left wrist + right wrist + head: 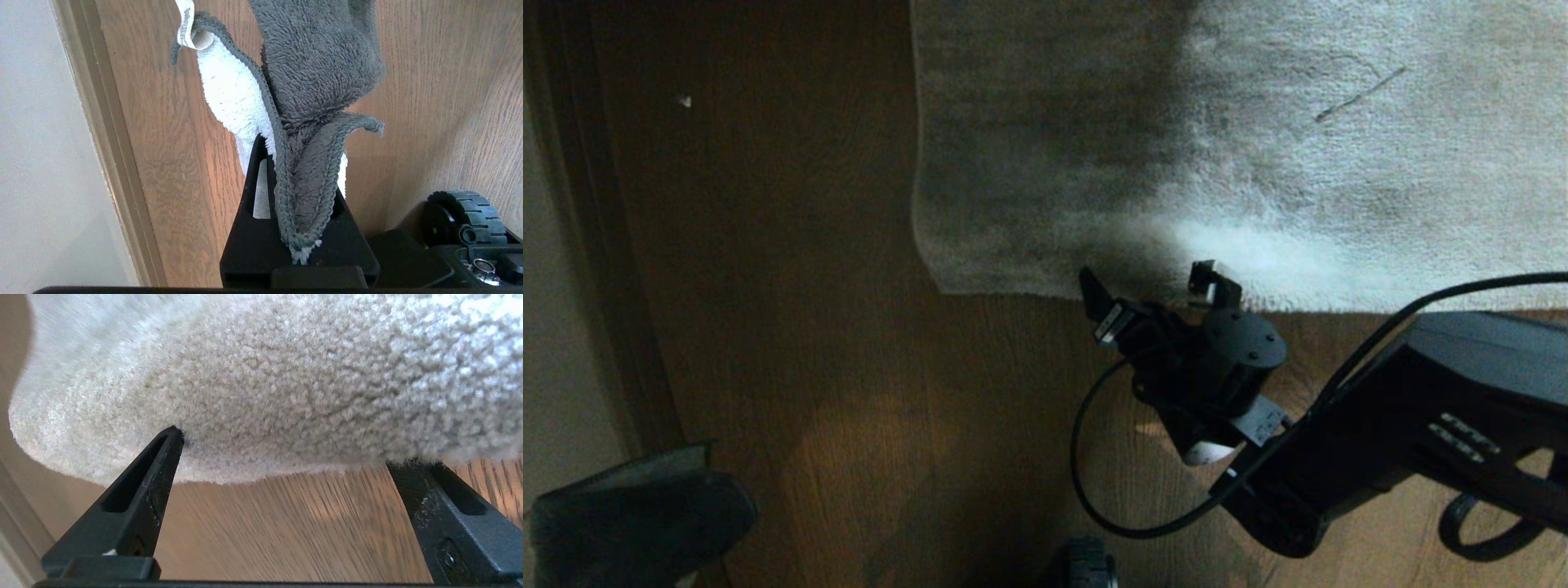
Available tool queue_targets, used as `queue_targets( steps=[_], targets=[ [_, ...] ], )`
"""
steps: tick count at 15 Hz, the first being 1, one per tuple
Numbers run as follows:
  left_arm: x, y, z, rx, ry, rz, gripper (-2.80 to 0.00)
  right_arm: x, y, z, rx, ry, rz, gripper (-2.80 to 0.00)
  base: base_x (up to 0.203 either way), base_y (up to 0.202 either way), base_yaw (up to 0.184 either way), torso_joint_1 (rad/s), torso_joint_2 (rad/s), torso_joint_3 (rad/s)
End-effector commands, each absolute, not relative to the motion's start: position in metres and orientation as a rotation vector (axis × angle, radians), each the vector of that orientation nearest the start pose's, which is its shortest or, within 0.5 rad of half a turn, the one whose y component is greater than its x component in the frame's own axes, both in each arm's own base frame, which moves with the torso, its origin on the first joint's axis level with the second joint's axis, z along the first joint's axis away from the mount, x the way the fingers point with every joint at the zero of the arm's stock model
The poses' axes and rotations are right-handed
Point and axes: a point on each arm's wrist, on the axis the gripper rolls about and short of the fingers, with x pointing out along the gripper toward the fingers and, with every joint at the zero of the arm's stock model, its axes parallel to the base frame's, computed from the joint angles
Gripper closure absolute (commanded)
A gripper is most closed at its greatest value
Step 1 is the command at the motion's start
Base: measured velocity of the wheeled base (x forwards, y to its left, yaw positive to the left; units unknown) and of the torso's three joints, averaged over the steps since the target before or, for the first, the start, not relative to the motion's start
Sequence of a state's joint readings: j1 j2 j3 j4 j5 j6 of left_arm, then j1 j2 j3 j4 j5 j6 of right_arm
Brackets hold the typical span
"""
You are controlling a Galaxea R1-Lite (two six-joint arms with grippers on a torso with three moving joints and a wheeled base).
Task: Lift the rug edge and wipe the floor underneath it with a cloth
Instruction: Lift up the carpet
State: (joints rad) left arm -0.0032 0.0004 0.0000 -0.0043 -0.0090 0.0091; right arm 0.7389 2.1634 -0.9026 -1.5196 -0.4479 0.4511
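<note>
The right gripper grabs the rug by its edge beside the rug's corner next, to lift it for wiping.
The grey-beige rug lies flat on the brown wood floor. The rug edge runs from the right side of the head view to a corner left of the middle. My right gripper is open and low at that edge, its two black fingers spread wide, with tips against the pile. In the right wrist view the right gripper frames the rug edge with bare floor between its fingers. My left gripper is shut on the cloth, a grey and white one hanging from it over the floor.
A wall with a skirting board borders the floor on the left, also seen as the skirting board. The base's wheel sits beside the left gripper. A black cable loops under the right arm. The cloth fills the lower left corner.
</note>
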Motion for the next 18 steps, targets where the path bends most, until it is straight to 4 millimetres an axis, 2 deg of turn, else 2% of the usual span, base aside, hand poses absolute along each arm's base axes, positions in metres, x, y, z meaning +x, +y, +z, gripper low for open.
queue_targets(
  steps=[1,4,8,12,18],
  targets=[
    [-0.023,0.000,0.076,0.009,-0.003,-0.012,0.00,0.287,0.254,0.148,0.640,-0.211,0.359,-2.80,0.000,0.000,0.000,0.000,0.00,0.000],
    [-0.023,0.000,0.076,0.009,-0.005,-0.012,0.00,0.282,0.264,0.145,0.650,-0.198,0.387,-2.80,0.000,0.000,0.000,0.000,0.00,0.000],
    [-0.023,0.000,0.076,0.009,-0.005,-0.012,0.00,0.282,0.290,0.147,0.702,-0.217,0.442,-2.80,0.000,0.000,0.000,0.000,0.00,0.000],
    [-0.023,0.000,0.076,0.009,-0.005,-0.012,0.00,0.289,0.308,0.140,0.719,-0.231,0.462,-2.80,0.000,0.000,0.000,0.000,0.00,0.000],
    [-0.023,0.000,0.076,0.009,-0.005,-0.012,0.00,0.294,0.315,0.135,0.725,-0.233,0.468,-2.80,0.000,0.000,0.000,0.000,0.00,0.000]
  ],
)
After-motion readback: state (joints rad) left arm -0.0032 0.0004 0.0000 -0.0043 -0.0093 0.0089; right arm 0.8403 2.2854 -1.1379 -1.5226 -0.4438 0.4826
